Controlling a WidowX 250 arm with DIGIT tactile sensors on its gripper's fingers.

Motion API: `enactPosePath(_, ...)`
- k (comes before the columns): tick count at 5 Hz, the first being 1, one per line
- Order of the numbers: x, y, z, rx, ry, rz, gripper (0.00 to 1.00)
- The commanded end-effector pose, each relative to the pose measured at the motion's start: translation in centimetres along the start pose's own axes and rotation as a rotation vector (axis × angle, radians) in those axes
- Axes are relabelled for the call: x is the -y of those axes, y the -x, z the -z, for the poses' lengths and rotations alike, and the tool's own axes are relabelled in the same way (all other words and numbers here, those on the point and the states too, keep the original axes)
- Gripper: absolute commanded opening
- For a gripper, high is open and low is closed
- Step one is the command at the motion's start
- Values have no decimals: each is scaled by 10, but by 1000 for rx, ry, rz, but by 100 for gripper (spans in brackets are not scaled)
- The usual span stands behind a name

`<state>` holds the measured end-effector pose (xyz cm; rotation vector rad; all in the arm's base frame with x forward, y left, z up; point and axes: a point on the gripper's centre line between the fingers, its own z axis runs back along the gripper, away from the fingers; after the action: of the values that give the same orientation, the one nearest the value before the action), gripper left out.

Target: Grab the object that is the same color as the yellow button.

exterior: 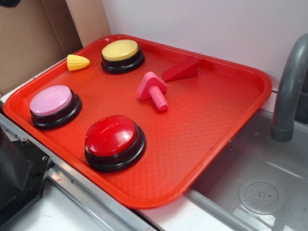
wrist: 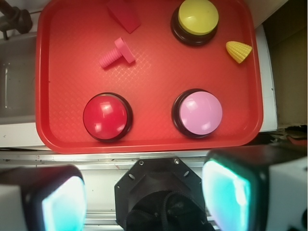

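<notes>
My gripper should next grab the yellow corn by its ribbed body (exterior: pixel 77 62), to pick up the object matching the yellow button's color (exterior: pixel 120 49).
The small yellow ribbed corn piece (exterior: pixel 77 62) lies on the red tray (exterior: pixel 226 120) at its far left corner, just left of the yellow button (exterior: pixel 122 55). In the wrist view the corn piece (wrist: pixel 238 51) lies right of the yellow button (wrist: pixel 197 20), at the top right. My gripper (wrist: pixel 144 202) is open and empty, high above the tray's near edge, with a wide gap between its two fingers (wrist: pixel 226 195). Only a dark tip of the gripper shows in the exterior view, at the top left corner.
On the tray are also a pink-topped button (exterior: pixel 54 106), a red-topped button (exterior: pixel 114 142), a pink plastic screw (exterior: pixel 154 90) and a red wedge (exterior: pixel 181 70). A grey sink (exterior: pixel 260 183) with a tap (exterior: pixel 288 91) lies to the right. Cardboard (exterior: pixel 29 38) stands behind.
</notes>
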<state>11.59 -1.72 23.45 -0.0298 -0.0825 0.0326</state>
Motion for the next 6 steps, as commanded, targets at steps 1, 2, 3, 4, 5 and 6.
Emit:
enactPosePath(1, 0, 0, 0, 0, 0, 0, 100)
enactPosePath(2, -9, -6, 7, 13, 17, 31, 100)
enactPosePath(3, -27, -20, 21, 22, 6, 110, 100)
enactPosePath(4, -43, -32, 34, 19, -18, 182, 100)
enactPosePath(5, -68, -45, 52, 34, -46, 275, 100)
enactPosePath(6, -91, -61, 71, 97, -28, 332, 100)
